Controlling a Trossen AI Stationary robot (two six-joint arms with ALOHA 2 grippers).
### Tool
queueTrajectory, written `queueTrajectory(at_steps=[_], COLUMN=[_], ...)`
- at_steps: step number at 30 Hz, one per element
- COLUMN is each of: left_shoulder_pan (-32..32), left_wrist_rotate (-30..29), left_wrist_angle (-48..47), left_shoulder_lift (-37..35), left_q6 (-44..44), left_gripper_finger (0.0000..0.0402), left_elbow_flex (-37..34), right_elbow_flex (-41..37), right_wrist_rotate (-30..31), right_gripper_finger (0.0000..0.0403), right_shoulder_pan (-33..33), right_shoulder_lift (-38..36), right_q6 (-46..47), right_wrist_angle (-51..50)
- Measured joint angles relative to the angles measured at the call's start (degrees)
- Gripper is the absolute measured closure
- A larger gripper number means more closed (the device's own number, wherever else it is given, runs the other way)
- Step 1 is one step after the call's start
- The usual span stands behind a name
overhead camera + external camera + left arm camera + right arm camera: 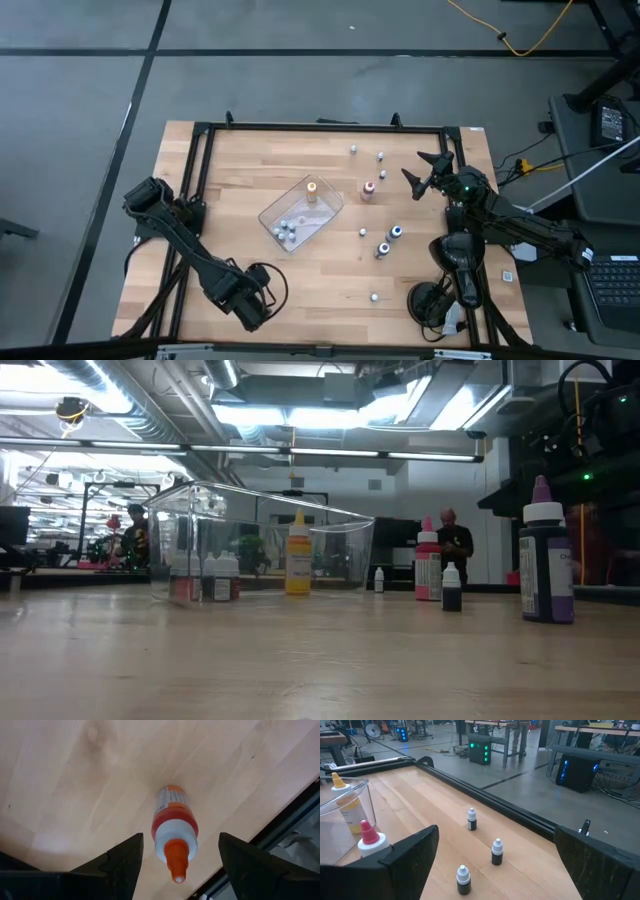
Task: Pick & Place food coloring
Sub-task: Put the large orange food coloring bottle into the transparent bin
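Observation:
My left gripper closes on the bottle now, since its fingers are beside the white collar below the orange tip in the left wrist view.
An orange-red food coloring bottle (172, 820) with a white collar and an orange tip stands upright on the wood near the table's front edge. My left gripper (180, 836) hangs over it, pointing straight down and open, one finger on either side with a gap to each. In the high view this gripper (255, 303) hides the bottle. A clear tray (300, 215) at mid-table holds several small bottles and a yellow one (312, 190). My right gripper (425, 172) waits open at the far right, held level.
A red bottle (368, 190), two blue-capped bottles (396, 232) (383, 249) and several tiny pale ones (381, 157) (374, 296) stand loose on the right half. The black table frame (280, 827) runs close beside the left gripper. People show in the room beyond the table.

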Motion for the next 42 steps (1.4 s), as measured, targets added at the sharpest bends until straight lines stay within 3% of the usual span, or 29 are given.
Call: queueTrajectory(at_steps=[5,22,33,42], left_shoulder_pan=[0.0,0.0,1.5,4.1], left_wrist_rotate=[0.9,1.0,1.3,-1.2], left_wrist_angle=[0.0,-0.1,-5.0,-15.0], left_shoulder_lift=[0.0,0.0,-4.3,-11.0], left_q6=[0.3,2.5,3.5,6.2], left_gripper_finger=[0.0169,0.0293,0.0288,0.029], left_elbow_flex=[0.0,0.0,0.0,0.0], right_elbow_flex=[0.0,0.0,0.0,0.0], right_wrist_rotate=[0.0,0.0,0.0,0.0], right_gripper_finger=[0.0008,0.0008,0.0008,0.0008], right_shoulder_pan=[0.0,0.0,0.0,0.0], right_shoulder_lift=[0.0,0.0,0.0,0.0], right_q6=[0.0,0.0,0.0,0.0], right_wrist_angle=[0.0,0.0,0.0,0.0])
